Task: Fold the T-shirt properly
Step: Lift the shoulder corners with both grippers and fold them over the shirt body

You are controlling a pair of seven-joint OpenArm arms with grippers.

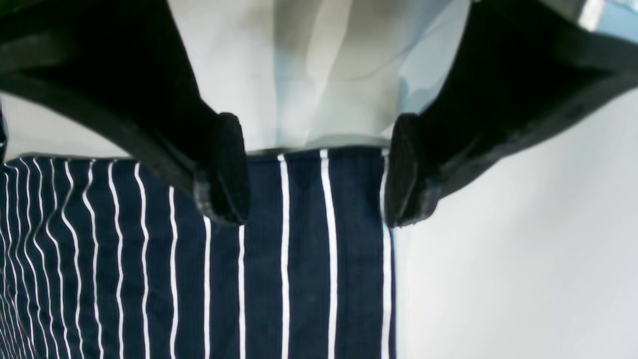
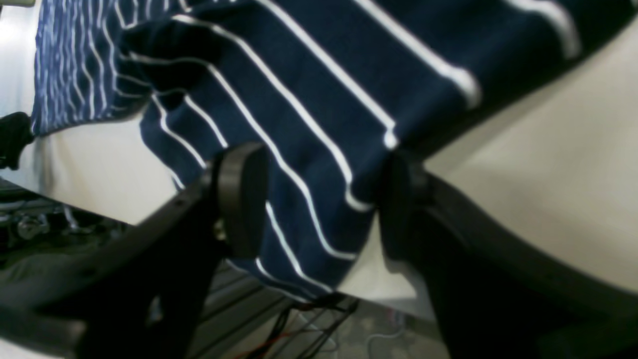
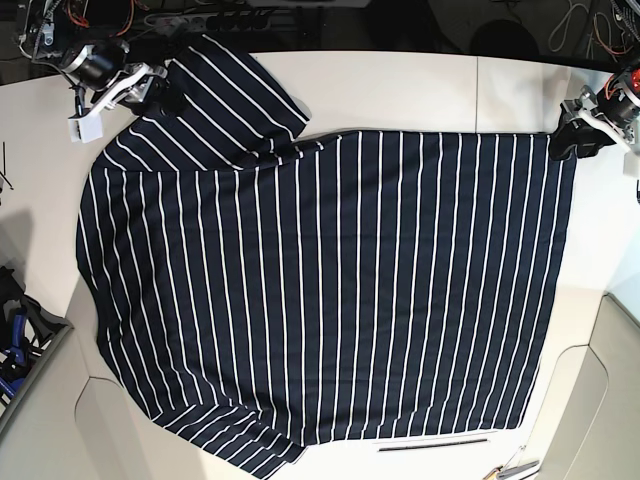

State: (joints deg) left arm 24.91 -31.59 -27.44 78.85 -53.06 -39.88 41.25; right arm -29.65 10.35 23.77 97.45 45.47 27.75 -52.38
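My right gripper needs to close on the sleeve now. Its fingers are down at the level of the cloth, and one is against the striped edge.
The dark navy T-shirt with thin white stripes lies spread flat on the white table, its sleeves toward the left of the base view. My left gripper is at the shirt's far right corner. In the left wrist view it is open, its fingers straddling the corner of the shirt. My right gripper is at the upper left sleeve. In the right wrist view it is open, with the sleeve's edge between its spread fingers.
Wires lie below the table's back edge. Blue-handled tools lie in a bin at the left. A dark strip and small tools lie near the front edge. The right wrist view shows the table edge with floor cables below.
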